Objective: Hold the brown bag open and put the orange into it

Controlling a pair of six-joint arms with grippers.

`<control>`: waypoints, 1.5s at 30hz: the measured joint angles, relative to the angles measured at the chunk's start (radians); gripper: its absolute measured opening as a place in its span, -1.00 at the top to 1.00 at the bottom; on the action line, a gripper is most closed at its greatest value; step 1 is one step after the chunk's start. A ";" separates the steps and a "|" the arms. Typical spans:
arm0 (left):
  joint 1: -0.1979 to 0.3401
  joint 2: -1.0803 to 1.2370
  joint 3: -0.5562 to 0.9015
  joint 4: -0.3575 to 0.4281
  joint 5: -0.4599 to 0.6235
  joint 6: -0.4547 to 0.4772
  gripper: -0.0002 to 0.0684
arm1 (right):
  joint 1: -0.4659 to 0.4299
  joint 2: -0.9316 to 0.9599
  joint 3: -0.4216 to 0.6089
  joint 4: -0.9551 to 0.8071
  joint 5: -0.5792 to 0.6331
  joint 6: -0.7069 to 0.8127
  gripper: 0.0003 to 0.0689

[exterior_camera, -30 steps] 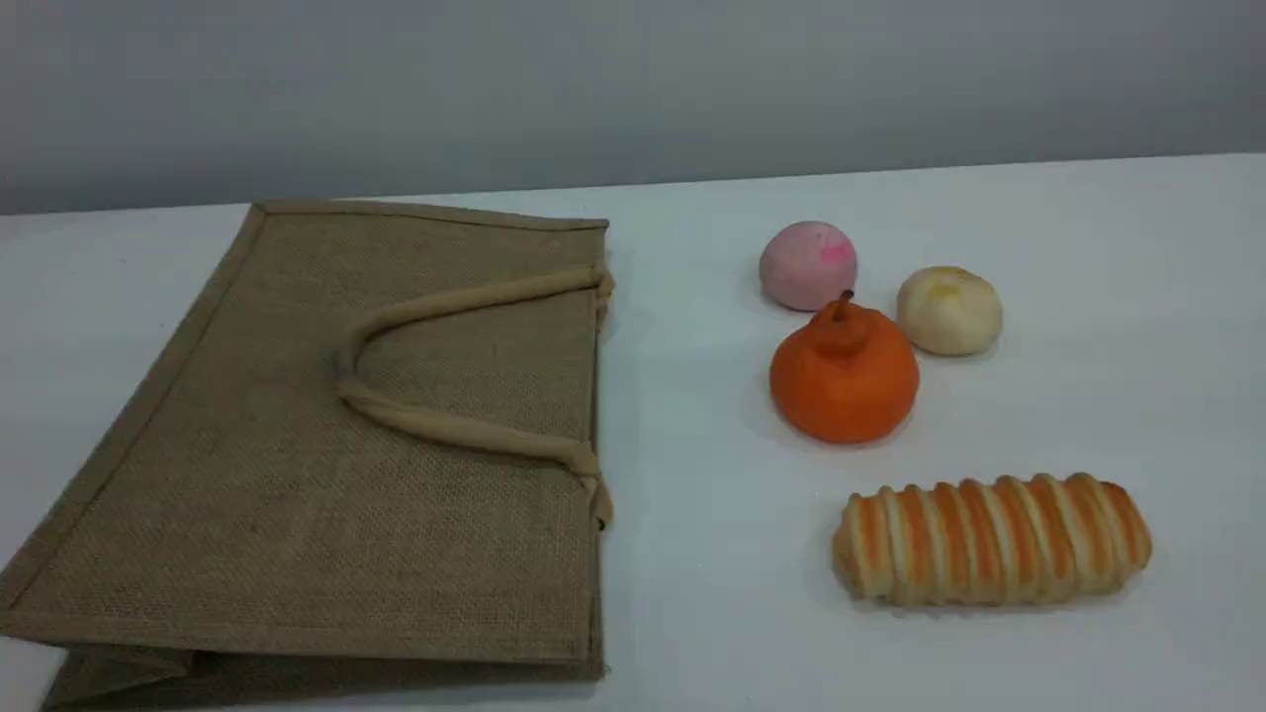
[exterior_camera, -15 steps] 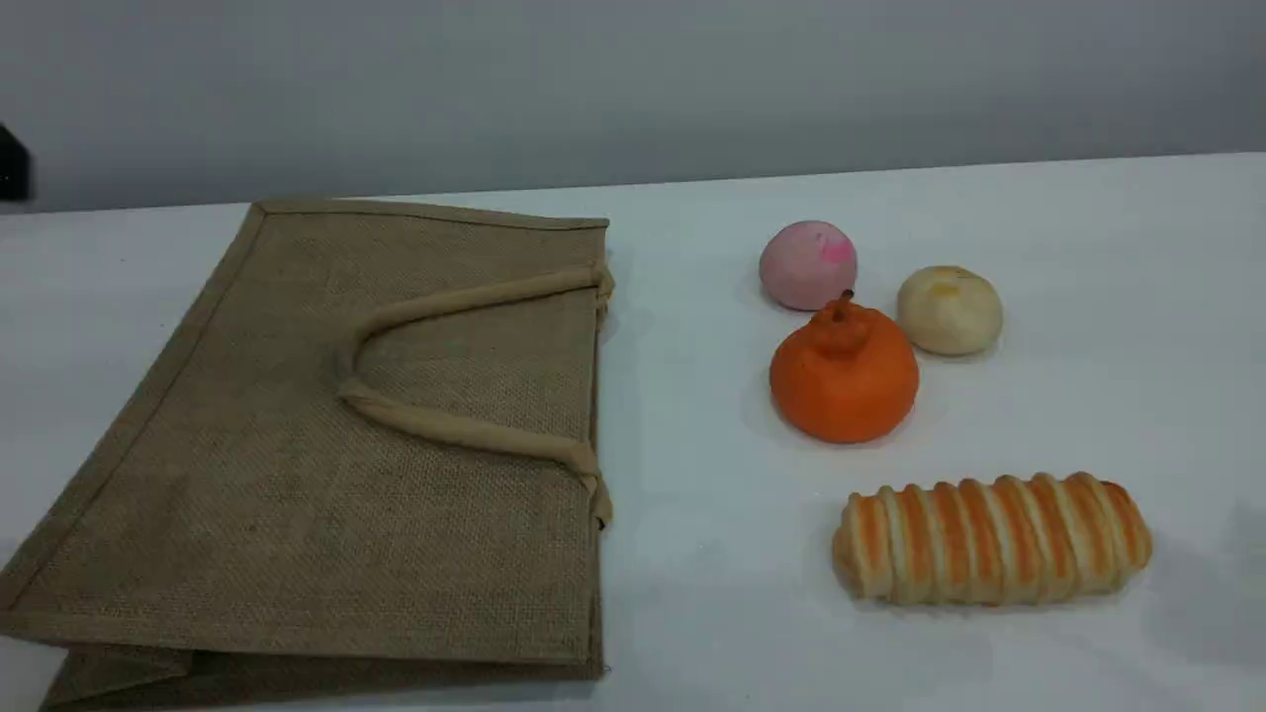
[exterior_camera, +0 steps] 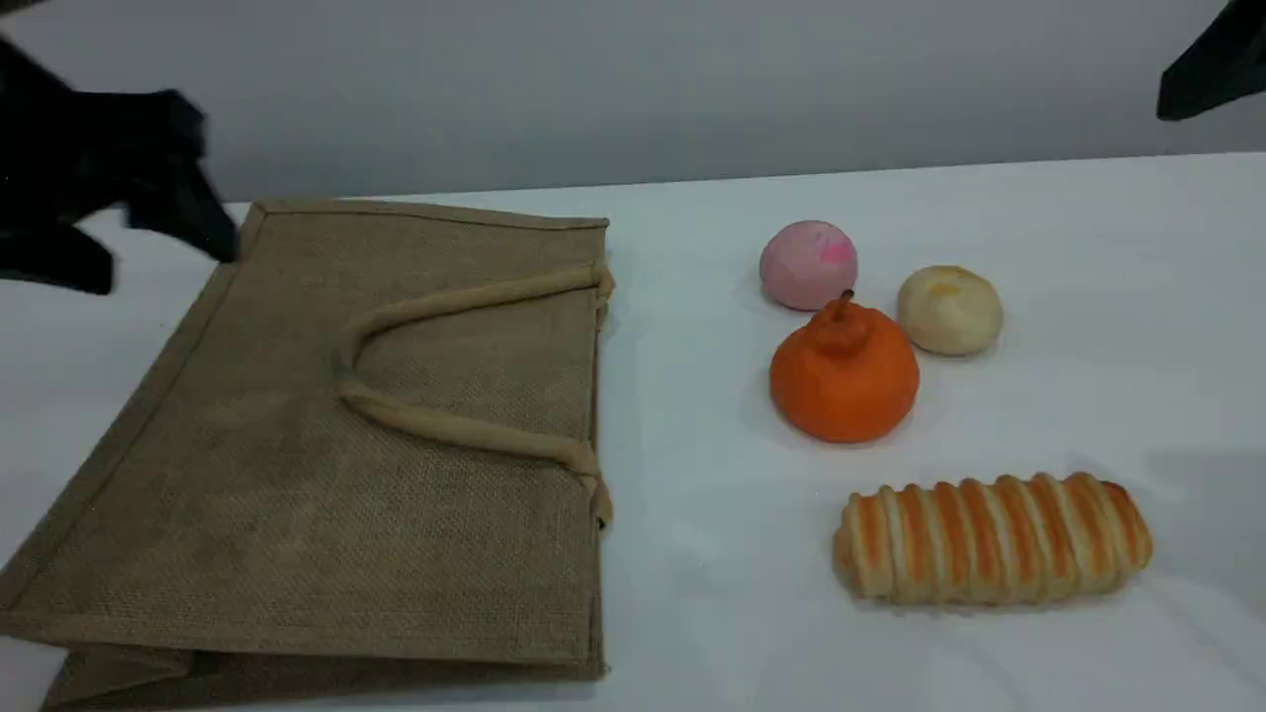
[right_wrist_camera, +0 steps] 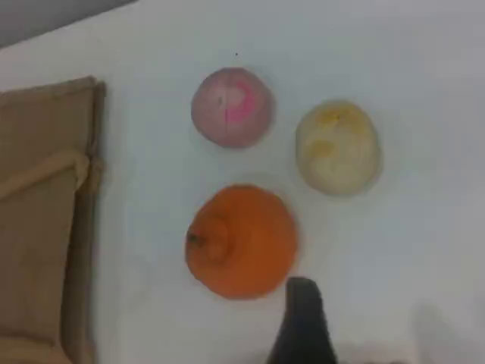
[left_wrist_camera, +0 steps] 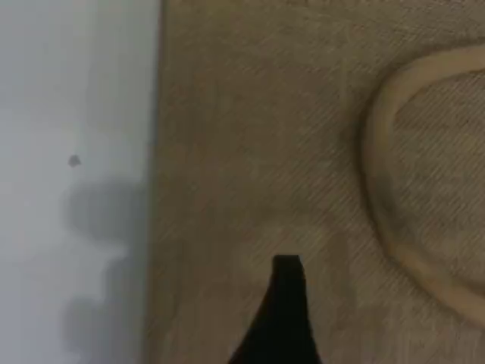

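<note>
My left gripper is going to grab the brown bag next by the raised beige handle folded onto it, since the bag lies flat on the tabletop.
The brown bag (exterior_camera: 326, 445) lies flat on the table's left half, its mouth toward the middle and a beige handle (exterior_camera: 435, 425) folded onto it. The orange (exterior_camera: 844, 374) sits right of the bag, stem up. My left gripper (exterior_camera: 158, 269), blurred, hangs open over the bag's far left corner with nothing in it. In the left wrist view its fingertip (left_wrist_camera: 288, 303) is over the bag's weave (left_wrist_camera: 250, 152), near the handle (left_wrist_camera: 383, 174). Only a dark piece of my right arm (exterior_camera: 1217, 59) shows at the top right. Its fingertip (right_wrist_camera: 303, 318) hovers high up, well to the right of the orange (right_wrist_camera: 242, 243), holding nothing.
A pink ball (exterior_camera: 808, 264) and a pale yellow bun (exterior_camera: 949, 310) sit close behind the orange. A long striped bread roll (exterior_camera: 992, 539) lies in front of it. A strip of bare white table (exterior_camera: 692, 475) separates bag and fruit.
Both arms have come into the scene view: the left from the left edge toward the bag's far corner, the right at the top right corner. Nothing on the table has moved.
</note>
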 joint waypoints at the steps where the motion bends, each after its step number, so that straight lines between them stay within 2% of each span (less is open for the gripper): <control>1: -0.007 0.026 -0.021 0.000 0.000 -0.004 -0.72 | 0.000 0.003 0.000 0.021 0.000 -0.025 -0.36; 5: -0.015 0.132 -0.098 -0.008 0.000 -0.012 -0.72 | 0.000 0.008 0.000 0.069 -0.011 -0.091 -0.36; 9: -0.019 0.242 -0.174 -0.037 0.008 -0.014 -0.72 | 0.000 0.009 0.000 0.072 -0.017 -0.096 -0.36; 17: -0.067 0.425 -0.306 -0.048 0.031 -0.011 -0.72 | 0.000 0.008 0.000 0.072 -0.048 -0.122 -0.36; 28: -0.068 0.514 -0.326 -0.049 0.006 -0.016 -0.68 | 0.000 0.008 0.000 0.070 -0.047 -0.122 -0.36; 30: -0.068 0.527 -0.328 -0.049 0.014 -0.017 -0.58 | 0.000 0.008 0.000 0.070 -0.047 -0.122 -0.36; 33: -0.068 0.533 -0.328 -0.049 0.014 -0.017 -0.34 | 0.000 0.008 0.000 0.069 -0.047 -0.122 -0.36; 41: -0.068 0.533 -0.328 -0.052 0.000 -0.018 0.74 | 0.000 0.008 0.000 0.069 -0.047 -0.122 -0.36; 45: -0.068 0.527 -0.330 -0.052 0.004 0.011 0.76 | 0.000 0.008 0.000 0.069 -0.028 -0.125 -0.36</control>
